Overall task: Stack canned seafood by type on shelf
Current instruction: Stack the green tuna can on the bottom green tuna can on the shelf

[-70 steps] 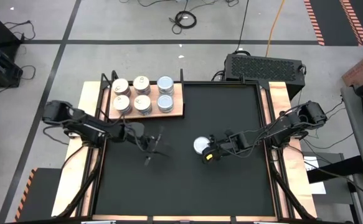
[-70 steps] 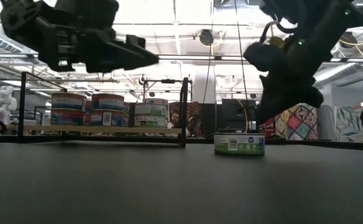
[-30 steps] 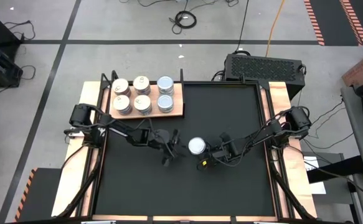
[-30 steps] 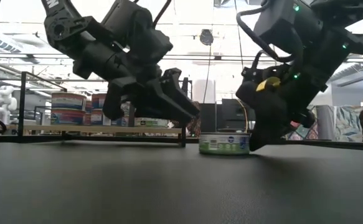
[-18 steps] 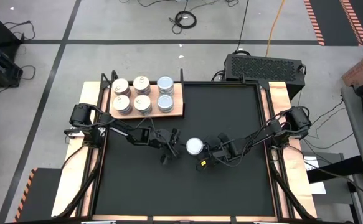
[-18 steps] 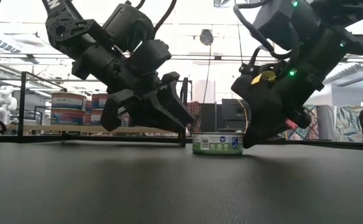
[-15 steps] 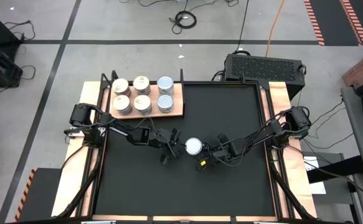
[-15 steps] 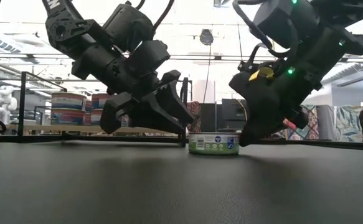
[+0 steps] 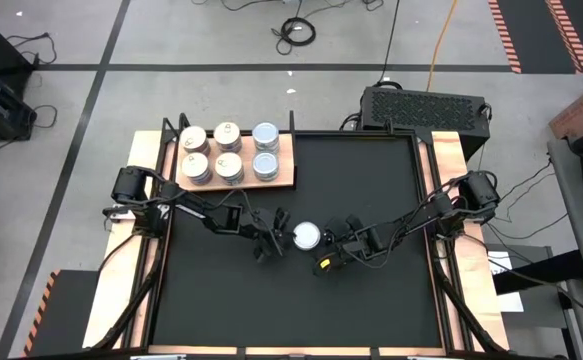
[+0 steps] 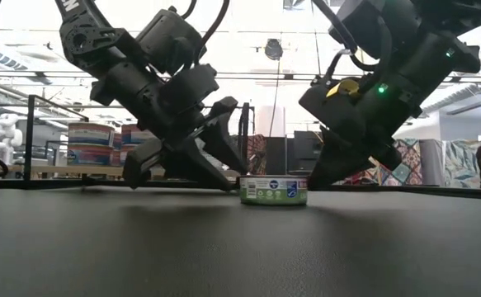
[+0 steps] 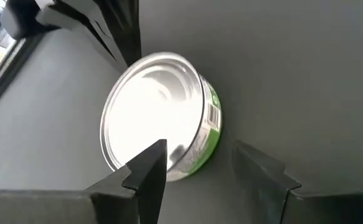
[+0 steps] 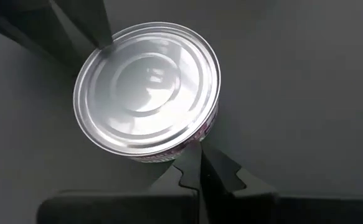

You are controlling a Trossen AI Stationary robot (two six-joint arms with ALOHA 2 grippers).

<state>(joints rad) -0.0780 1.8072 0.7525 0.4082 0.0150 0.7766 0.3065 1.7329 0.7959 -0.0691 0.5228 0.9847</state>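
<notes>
The tin is to be stacked with its kind on the shelf, so the left gripper needs to grab it by its green-labelled side (image 11: 205, 134) next.
A single tin of canned seafood (image 9: 306, 236) with a plain silvery top and a green label (image 10: 273, 191) stands upright on the black mat in the middle of the table. My right gripper (image 9: 324, 242) is shut, on the tin's right side. My left gripper (image 9: 275, 238) is open on the tin's left side, slanting down; in the left wrist view one finger (image 11: 150, 168) stands in front of the tin's rim and the other (image 11: 256, 168) beside the tin. The shelf (image 9: 283, 180), a pale wooden board at the far left, carries several more tins (image 9: 228, 150). My right gripper (image 12: 197, 165) has the tips of its shut fingers against the tin's side wall (image 12: 187, 147), low on the side toward the table's right. The fingers slant down from the right. The tin stands flat on the mat. My left gripper: whether its finger touches the tin's rim (image 11: 169, 163), I cannot tell.
The tins on the shelf stand two high (image 10: 91, 144) behind a thin black frame post (image 10: 244, 148). A black box (image 9: 426, 105) sits beyond the far right corner. Bare black mat (image 9: 301, 310) lies toward the near edge.
My shut right gripper has gone toward the table's left, and the tin has slid along the mat before it, staying upright, up to my left gripper. My left gripper has rolled about its own line and tipped lower, its fingers staying apart.
</notes>
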